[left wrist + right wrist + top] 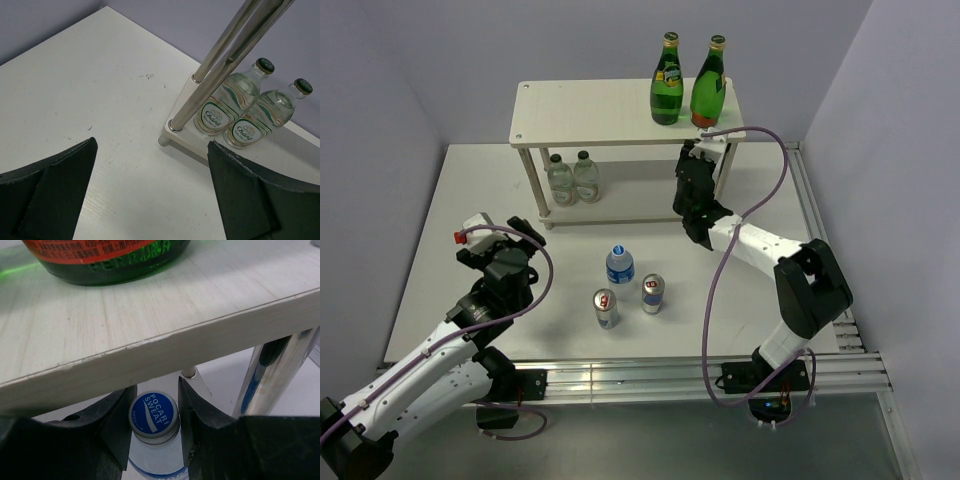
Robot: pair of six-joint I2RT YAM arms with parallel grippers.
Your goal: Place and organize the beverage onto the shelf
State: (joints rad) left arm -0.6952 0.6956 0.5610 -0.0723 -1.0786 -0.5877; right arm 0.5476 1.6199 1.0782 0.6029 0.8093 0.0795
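The water bottle is upright beside the shelf leg and would stand on the lower board, so it is now time for my right gripper to open.
The pale shelf (590, 112) carries two green glass bottles (667, 85) at the right of its top board. My right gripper (703, 158) sits at the shelf's right end, just below the top board (150, 325). In the right wrist view it (156, 395) is shut on a small water bottle with a blue Pocari Sweat cap (153, 415), held by the neck. A second blue-capped water bottle (620, 266) and two slim cans (606, 308) (653, 293) stand on the table in front. My left gripper (523, 240) (155, 185) is open with nothing in it, near the shelf's left legs.
Two clear Chang bottles (225, 105) (265, 115) stand on the lower board (197, 145) at its left end, behind the metal legs (220, 50). A shelf leg (270, 375) is just right of my right fingers. Grey walls enclose the table.
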